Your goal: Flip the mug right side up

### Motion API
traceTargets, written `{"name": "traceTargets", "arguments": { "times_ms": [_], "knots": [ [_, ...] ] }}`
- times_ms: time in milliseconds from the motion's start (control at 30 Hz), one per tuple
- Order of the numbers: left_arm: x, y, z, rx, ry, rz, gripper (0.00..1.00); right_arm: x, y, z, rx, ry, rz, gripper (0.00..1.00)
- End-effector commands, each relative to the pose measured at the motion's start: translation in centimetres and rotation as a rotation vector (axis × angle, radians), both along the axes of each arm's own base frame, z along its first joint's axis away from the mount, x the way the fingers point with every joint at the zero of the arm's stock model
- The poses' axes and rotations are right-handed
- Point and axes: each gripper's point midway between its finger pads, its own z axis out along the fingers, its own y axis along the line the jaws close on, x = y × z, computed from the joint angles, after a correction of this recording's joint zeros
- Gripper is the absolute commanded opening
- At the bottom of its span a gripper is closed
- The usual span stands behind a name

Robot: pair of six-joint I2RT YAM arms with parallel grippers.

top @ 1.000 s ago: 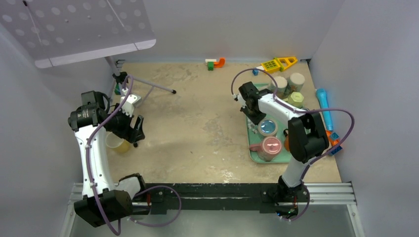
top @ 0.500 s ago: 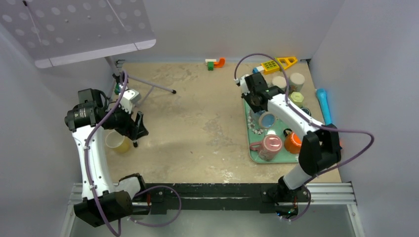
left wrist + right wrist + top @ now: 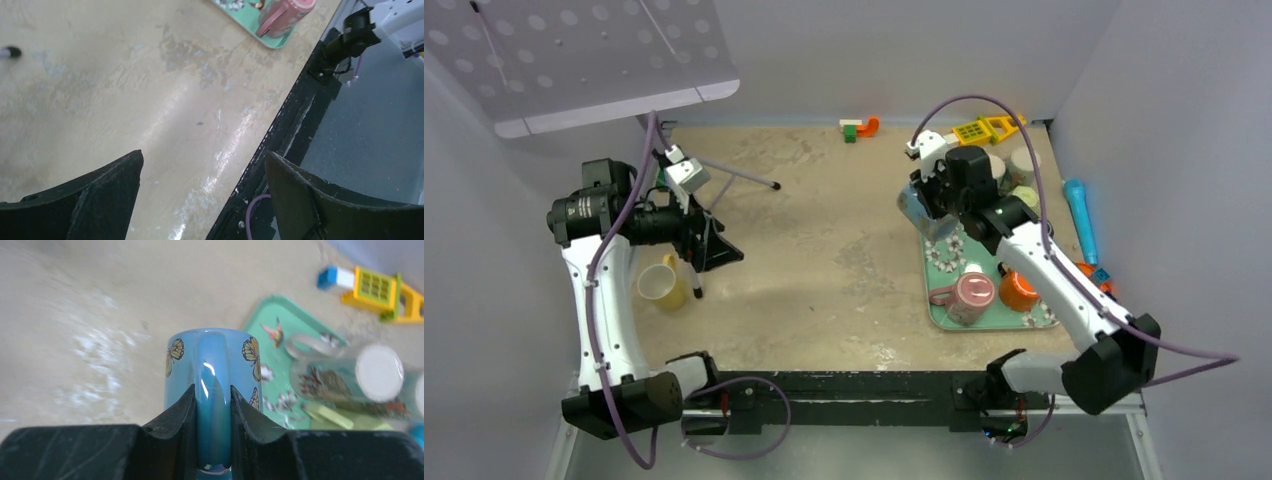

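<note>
Next, my left gripper needs to grab the blue mug by its rim point(image 3: 935, 233), leaving the handle to my right gripper, to set the mug upright.
My right gripper point(image 3: 212, 390) is shut on the handle of a blue mug with butterflies point(image 3: 212, 365). It holds the mug in the air over the left edge of the green tray point(image 3: 265, 315). In the top view the blue mug point(image 3: 921, 212) hangs below the right gripper point(image 3: 936, 195), tilted on its side. My left gripper point(image 3: 714, 250) is open and empty, raised above the table to the right of a yellow mug point(image 3: 661, 284). In the left wrist view the left gripper point(image 3: 202, 155) has its jaws wide apart over bare table.
The green tray point(image 3: 934, 315) holds a pink mug point(image 3: 969, 297) and an orange mug point(image 3: 1019, 290). Cups and a glass mug point(image 3: 350, 375) stand at its far end. Toy blocks point(image 3: 859, 128) lie by the back wall. A blue microphone point(image 3: 1079, 215) lies at the right.
The right gripper has lifted the blue mug off the tray and carried it up and to the left. The left arm has risen and swung right, away from the yellow mug.
</note>
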Motion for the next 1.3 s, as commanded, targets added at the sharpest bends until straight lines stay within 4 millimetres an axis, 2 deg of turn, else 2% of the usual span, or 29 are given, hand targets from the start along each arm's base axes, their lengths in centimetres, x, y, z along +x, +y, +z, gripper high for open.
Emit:
{"name": "traceTargets", "arguments": {
  "times_ms": [0,67,167,267,400,500,600,767,900,1033,1133,1267],
  "knots": [
    [-3.6,-3.8,4.6,-0.176,-0.018,-0.142,0.96,-3.5,7.2,15.1,0.395,-0.392,0.306,0.0],
    [-3.8,-4.4,5.6,-0.195,-0.02,-0.156,0.98,-6.0,9.1,18.3,0.518,-0.449,0.426,0.0],
    [-3.7,-5.1,7.1,-0.225,-0.042,-0.163,0.99,-9.3,11.5,21.1,0.684,-0.47,0.594,0.0],
    [-3.6,-5.7,8.8,-0.255,-0.078,-0.164,1.0,-11.6,13.5,22.4,0.799,-0.449,0.717,0.0],
    [-4.2,-6.7,10.9,-0.288,-0.148,-0.189,1.0,-13.6,15.8,23.6,0.88,-0.423,0.815,0.0],
    [-3.2,-7.1,12.0,-0.288,-0.236,-0.172,1.0,-14.9,17.6,24.2,0.903,-0.416,0.874,0.0],
    [-3.1,-7.7,12.2,-0.308,-0.243,-0.195,1.0,-15.8,19.0,24.9,0.928,-0.405,0.918,0.0],
    [-1.2,-8.1,10.1,-0.285,-0.128,-0.176,0.98,-16.7,19.5,25.7,0.961,-0.408,0.964,0.0],
    [-1.1,-9.2,9.0,-0.29,-0.056,-0.225,0.85,-16.8,19.9,25.7,0.971,-0.4,0.979,0.0],
    [-1.8,-10.5,8.6,-0.307,-0.027,-0.298,0.72,-16.7,20.3,25.5,0.977,-0.388,0.987,0.0],
    [-1.6,-10.8,8.1,-0.301,-0.011,-0.306,0.53,-16.4,20.5,25.3,0.977,-0.389,0.982,0.0],
    [-2.1,-11.2,7.7,-0.312,0.034,-0.337,0.21,-15.9,20.8,24.9,0.971,-0.385,0.969,0.0]
  ]
}}
